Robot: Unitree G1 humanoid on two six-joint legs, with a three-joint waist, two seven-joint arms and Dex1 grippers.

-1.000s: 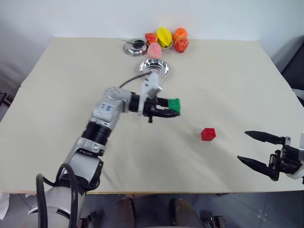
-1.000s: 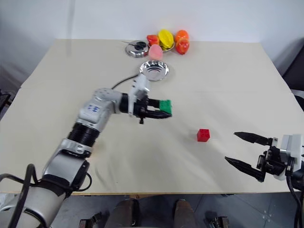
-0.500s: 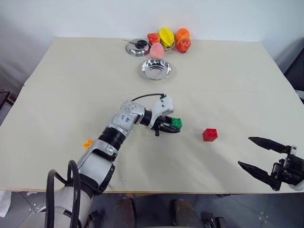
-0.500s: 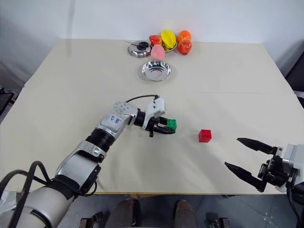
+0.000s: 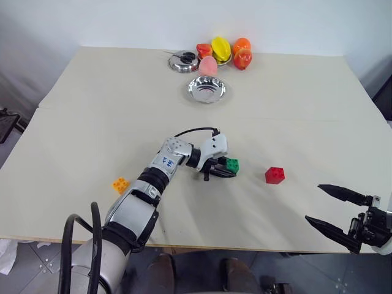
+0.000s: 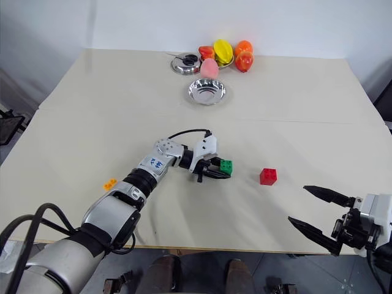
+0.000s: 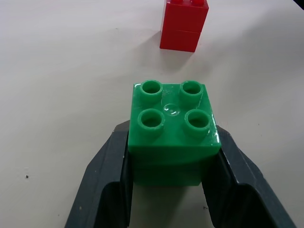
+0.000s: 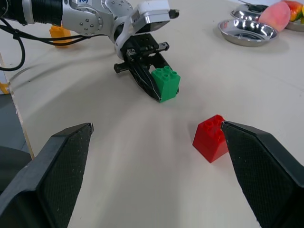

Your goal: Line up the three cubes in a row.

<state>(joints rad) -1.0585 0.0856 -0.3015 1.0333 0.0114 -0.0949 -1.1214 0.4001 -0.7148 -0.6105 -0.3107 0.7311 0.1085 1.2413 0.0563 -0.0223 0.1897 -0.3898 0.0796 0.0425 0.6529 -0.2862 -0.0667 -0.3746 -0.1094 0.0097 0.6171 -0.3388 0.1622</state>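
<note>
The green cube's base is low on the tabletop, so the cube would stand. My left gripper should open.
My left gripper is shut on the green cube, holding it low at the table, studs up; both fingers clamp its sides. The red cube stands on the table a short way to the right of it, also seen past the green cube as the red cube. The orange-yellow cube lies at the left beside my left forearm. My right gripper hovers open near the table's front right edge, apart from the red cube.
At the back of the table sit a steel bowl, a steel lid and a cluster of toy fruits. A seam crosses the table top. The front edge runs just under my right gripper.
My left gripper has sunk with the green cube from above the table down to its surface. My left arm has shifted, bringing the orange-yellow cube into sight. The right gripper stays open.
</note>
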